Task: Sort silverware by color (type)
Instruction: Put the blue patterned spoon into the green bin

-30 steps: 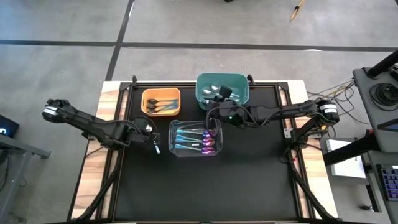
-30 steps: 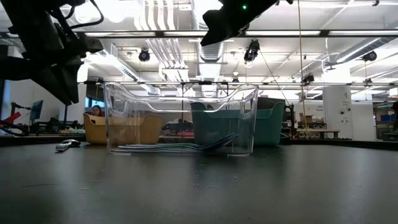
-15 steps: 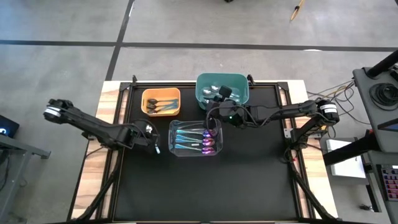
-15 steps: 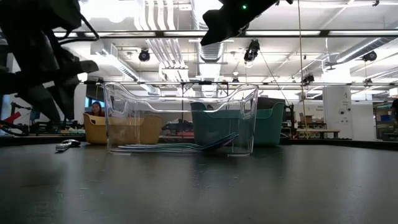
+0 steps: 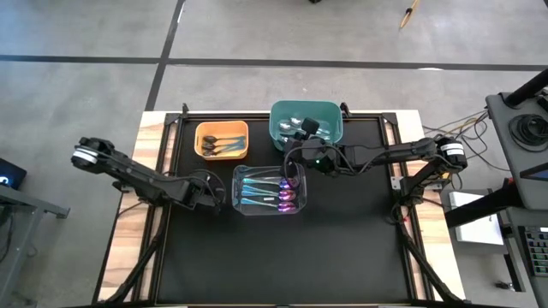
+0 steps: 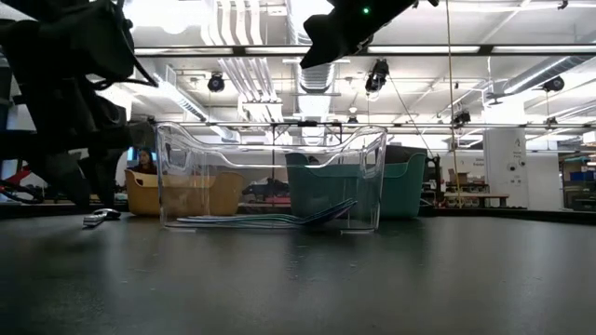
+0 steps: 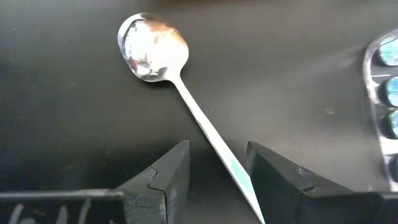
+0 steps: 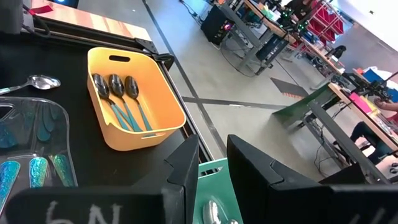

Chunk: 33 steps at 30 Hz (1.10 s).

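The left gripper should next grab the silver-bowled spoon by its teal handle (image 7: 237, 171), so that the spoon gets sorted with the silver ones in the teal bin.
A silver-bowled spoon (image 7: 152, 46) with a thin teal handle lies flat on the black table, left of the clear bin; it also shows low on the table (image 6: 101, 218). My left gripper (image 7: 214, 155) points steeply down over it, open, with one finger on each side of the handle and neither touching it. My right gripper (image 8: 212, 165) hangs high over the near rim of the teal bin (image 5: 306, 122), its fingers a narrow gap apart with nothing between them. Dark-bowled spoons lie in the orange bin (image 8: 134, 106), silver ones in the teal bin, purple ones in the clear bin (image 5: 269, 189).
The three bins stand close together at the table's far middle. The clear bin's wall (image 7: 379, 93) is just right of my left gripper. Bare black table (image 5: 282, 257) stretches toward the near edge. The room beyond holds desks and equipment.
My left gripper has come down toward the silver spoon on the table and shifted a little toward the clear bin, and its fingers have spread apart. The spoon has stayed where it lay. My right arm has kept still.
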{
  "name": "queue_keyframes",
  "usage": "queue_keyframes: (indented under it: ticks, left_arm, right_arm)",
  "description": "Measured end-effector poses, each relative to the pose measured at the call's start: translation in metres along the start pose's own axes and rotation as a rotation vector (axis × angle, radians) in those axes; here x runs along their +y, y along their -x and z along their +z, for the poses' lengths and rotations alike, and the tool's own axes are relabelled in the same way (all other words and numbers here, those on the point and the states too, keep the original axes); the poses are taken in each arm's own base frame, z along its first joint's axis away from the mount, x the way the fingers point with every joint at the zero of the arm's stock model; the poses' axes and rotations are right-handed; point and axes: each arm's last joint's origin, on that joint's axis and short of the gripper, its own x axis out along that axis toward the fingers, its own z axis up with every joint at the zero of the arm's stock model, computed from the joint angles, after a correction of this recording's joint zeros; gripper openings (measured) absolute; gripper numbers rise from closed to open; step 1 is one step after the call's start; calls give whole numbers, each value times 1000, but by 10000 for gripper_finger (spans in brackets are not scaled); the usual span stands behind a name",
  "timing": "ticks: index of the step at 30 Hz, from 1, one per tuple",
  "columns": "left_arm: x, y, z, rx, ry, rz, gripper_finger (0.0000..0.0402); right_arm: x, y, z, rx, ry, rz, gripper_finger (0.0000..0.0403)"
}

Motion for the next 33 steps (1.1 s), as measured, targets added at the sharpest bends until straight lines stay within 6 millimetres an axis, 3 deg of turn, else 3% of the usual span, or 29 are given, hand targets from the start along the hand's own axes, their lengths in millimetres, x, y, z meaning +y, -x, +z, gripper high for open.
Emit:
queue_keyframes:
  ticks: [16,33]
  left_arm:
    - [-5,-16,-9,12,-16,63,140]
    - [-3,-18,-17,54,-55,108,76]
  right_arm:
    - [0,0,0,0,-10,1,77]
    - [0,0,0,0,-11,2,77]
